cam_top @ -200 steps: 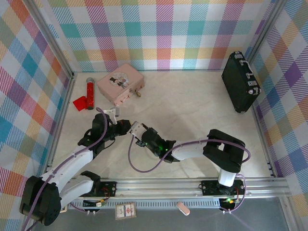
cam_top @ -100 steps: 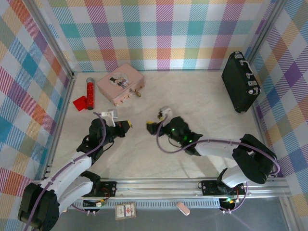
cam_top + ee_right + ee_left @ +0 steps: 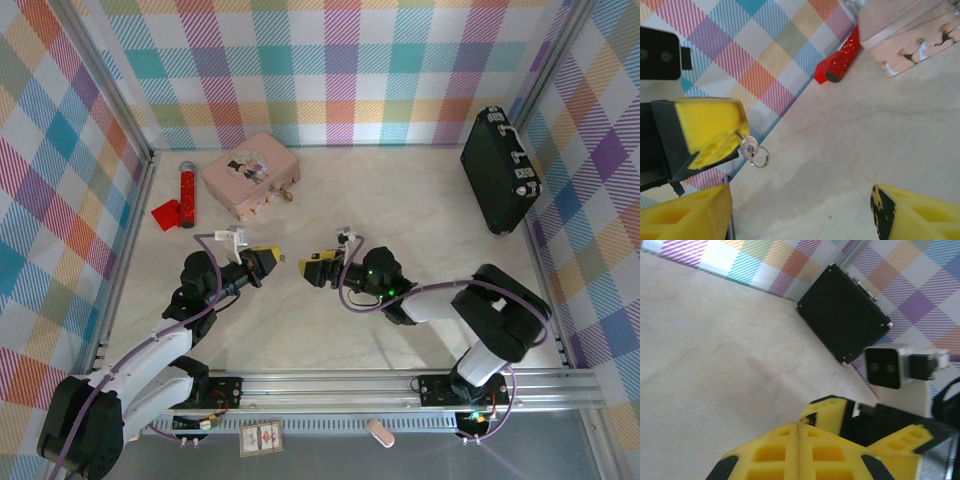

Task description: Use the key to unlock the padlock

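Note:
The right gripper grabs the key by its silvery head (image 3: 282,258) next. The key's blade stays free to go into the padlock (image 3: 288,196) and unlock it.
My left gripper (image 3: 274,259) is shut on the key (image 3: 748,146). In the right wrist view the key's silvery head and its small ring (image 3: 760,158) stick out from the left gripper's yellow pads (image 3: 705,127). In the left wrist view the left gripper (image 3: 798,426) has its pads pressed flat together. My right gripper (image 3: 313,270) faces it from the right, a short gap away. The right gripper (image 3: 800,215) is open with nothing between its fingers. The tiny brass padlock (image 3: 288,196) hangs from the pink tin's clasp, well beyond both grippers.
A pink tin (image 3: 250,175) and a red cylinder with a red tag (image 3: 186,196) sit at the back left. A black case (image 3: 500,170) leans on the right wall. Checked walls close in the table on three sides.
The right gripper has opened and drawn back to the right from the left gripper, then turned to face it. The left gripper stayed shut and shifted slightly right.

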Tool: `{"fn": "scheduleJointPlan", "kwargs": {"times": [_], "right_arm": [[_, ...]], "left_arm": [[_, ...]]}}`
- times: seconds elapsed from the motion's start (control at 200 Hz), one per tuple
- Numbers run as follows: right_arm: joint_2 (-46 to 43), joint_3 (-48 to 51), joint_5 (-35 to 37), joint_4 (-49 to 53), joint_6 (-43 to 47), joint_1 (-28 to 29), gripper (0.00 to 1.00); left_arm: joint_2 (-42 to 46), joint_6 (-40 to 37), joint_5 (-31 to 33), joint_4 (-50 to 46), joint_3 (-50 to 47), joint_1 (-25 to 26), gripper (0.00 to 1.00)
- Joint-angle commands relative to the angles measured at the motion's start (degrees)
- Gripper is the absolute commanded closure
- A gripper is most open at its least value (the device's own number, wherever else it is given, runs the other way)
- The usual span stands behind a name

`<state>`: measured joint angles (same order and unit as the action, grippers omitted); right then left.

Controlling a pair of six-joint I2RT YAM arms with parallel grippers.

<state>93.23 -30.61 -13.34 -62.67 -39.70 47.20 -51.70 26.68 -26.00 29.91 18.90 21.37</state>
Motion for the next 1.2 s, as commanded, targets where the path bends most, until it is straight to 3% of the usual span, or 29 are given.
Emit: {"fn": "scheduleJointPlan", "kwargs": {"times": [0.0,1.195], "right_arm": [[3.63,-0.36,-5.36,-12.73,-5.29,-0.18,0.29],[9.84,-7.78,-14.60,-15.17,-6.96,0.17,0.60]], "left_arm": [[-0.15,0.98,-3.65,5.04,-0.86,0.56,1.00],[-2.53,1.62,-8.20,7.39,0.09,1.75,1.00]]}}
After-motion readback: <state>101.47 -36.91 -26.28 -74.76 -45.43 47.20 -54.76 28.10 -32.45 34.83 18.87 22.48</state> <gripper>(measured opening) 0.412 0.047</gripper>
